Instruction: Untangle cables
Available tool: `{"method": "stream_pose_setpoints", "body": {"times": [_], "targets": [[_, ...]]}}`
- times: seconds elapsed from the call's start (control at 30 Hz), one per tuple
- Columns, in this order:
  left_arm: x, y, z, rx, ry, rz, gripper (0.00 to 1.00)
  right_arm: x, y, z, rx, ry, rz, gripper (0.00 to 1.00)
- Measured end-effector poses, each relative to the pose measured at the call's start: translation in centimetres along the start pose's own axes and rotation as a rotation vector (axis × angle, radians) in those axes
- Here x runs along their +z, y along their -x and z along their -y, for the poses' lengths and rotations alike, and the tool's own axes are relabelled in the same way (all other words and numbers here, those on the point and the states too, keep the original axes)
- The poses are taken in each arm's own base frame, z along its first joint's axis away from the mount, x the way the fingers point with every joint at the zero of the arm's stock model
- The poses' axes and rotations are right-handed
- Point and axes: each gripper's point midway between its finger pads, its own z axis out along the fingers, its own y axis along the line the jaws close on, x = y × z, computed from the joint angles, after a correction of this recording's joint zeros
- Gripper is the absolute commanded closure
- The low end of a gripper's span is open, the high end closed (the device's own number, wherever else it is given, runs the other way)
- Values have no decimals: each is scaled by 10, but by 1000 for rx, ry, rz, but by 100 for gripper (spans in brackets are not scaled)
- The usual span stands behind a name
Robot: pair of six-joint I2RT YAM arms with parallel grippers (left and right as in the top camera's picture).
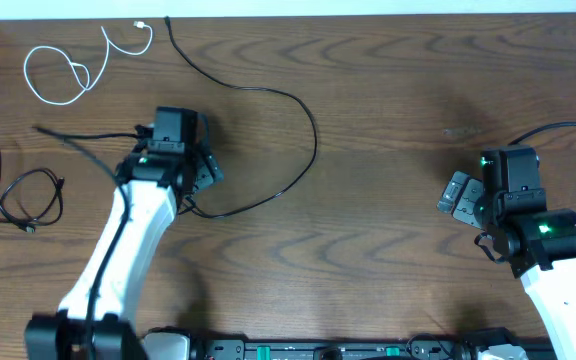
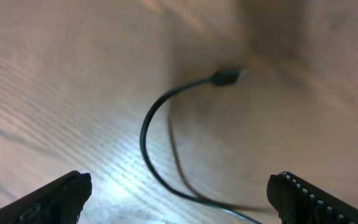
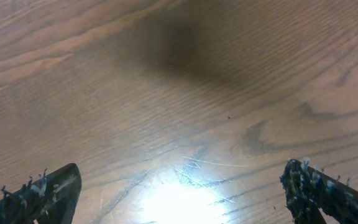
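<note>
My left gripper grabs the long black cable (image 1: 308, 130) by its curved cord near the plug end (image 1: 189, 205) next, to carry that end away toward the far edge of the table.
Three cables lie apart on the wooden table. The white cable (image 1: 68, 70) is looped at the far left. A short black cable (image 1: 23, 195) is coiled near the left edge. The long black cable (image 1: 308, 130) runs from the far edge in a wide arc back under my left gripper (image 1: 204, 168). In the left wrist view its plug end (image 2: 225, 76) and curved cord (image 2: 145, 134) lie on the wood below my left gripper (image 2: 179, 199), which is open and holds nothing. My right gripper (image 1: 455, 195) is at the right, open (image 3: 182, 193) over bare wood, far from every cable.
A thicker black wire (image 1: 78, 135) trails left from the left arm's wrist. The table's far edge (image 1: 288, 14) meets a white wall. The arm bases stand along the near edge.
</note>
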Motion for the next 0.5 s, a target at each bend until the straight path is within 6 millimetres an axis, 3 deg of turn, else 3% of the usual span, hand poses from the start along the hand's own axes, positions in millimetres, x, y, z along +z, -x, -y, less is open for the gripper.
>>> {"method": "stream_pose_setpoints", "body": {"times": [0.13,0.23,0.3,0.5], "targets": [[24,-8,-9,-33,55,-72,8,0,0,0,0,0,0,1],[37,-11,-20,-89,89,-109,30,0,0,0,0,0,0,1],[43,-12,-26,-117,99,-130,38,0,0,0,0,0,0,1],[46,-13,-29,-153,82,-157,43,0,0,0,0,0,0,1]]}}
